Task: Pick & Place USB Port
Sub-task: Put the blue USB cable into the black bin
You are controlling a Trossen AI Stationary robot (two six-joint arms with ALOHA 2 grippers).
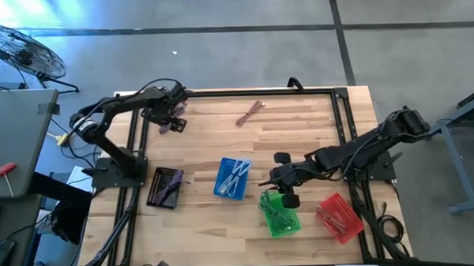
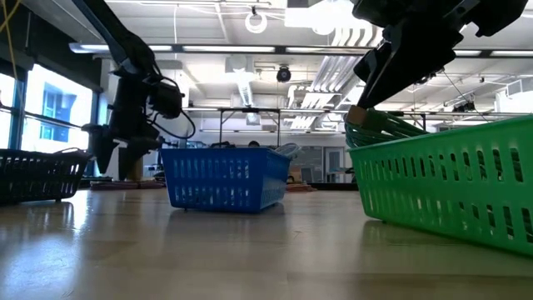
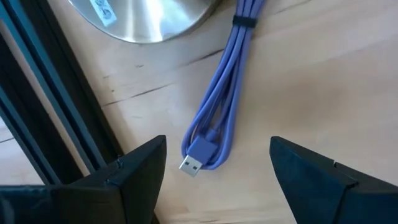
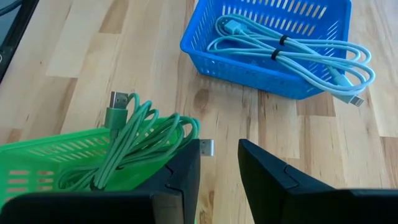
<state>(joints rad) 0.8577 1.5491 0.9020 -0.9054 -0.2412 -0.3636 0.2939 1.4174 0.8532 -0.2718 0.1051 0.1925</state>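
Note:
The left gripper grabs the purple cable by its looped plug end [image 3: 205, 146] next, to put the cable in the black basket.
A purple USB cable [image 3: 231, 74], bundled with a tie, lies flat on the wood near the table's far left corner, its plug [image 3: 191, 164] toward the wrist camera. My left gripper [image 3: 217, 140] hovers over it, open, one finger on either side of the plug end, touching nothing. It shows in the high view too, left gripper [image 1: 170, 113], purple cable [image 1: 173, 125]. My right gripper [image 4: 219, 144] stands over the green basket [image 4: 43, 158], fingers a narrow gap apart. A green cable [image 4: 134, 140] lies in that basket, its loops up over the rim. My right gripper stands against the green cable's loops, and a silver plug tip [image 4: 207, 147] peeks into the gap from behind one finger [image 4: 183, 171]. That finger hides the spot, so I cannot tell whether it touches the cable.
A blue basket [image 1: 233, 178] holds a light blue cable, a black basket [image 1: 165, 188] a purple one, a red basket [image 1: 339, 218] a red one. A pink cable [image 1: 250, 113] lies loose near the far edge. A round metal disc [image 3: 143, 15] and the black frame rail [image 3: 56, 106] flank the purple cable.

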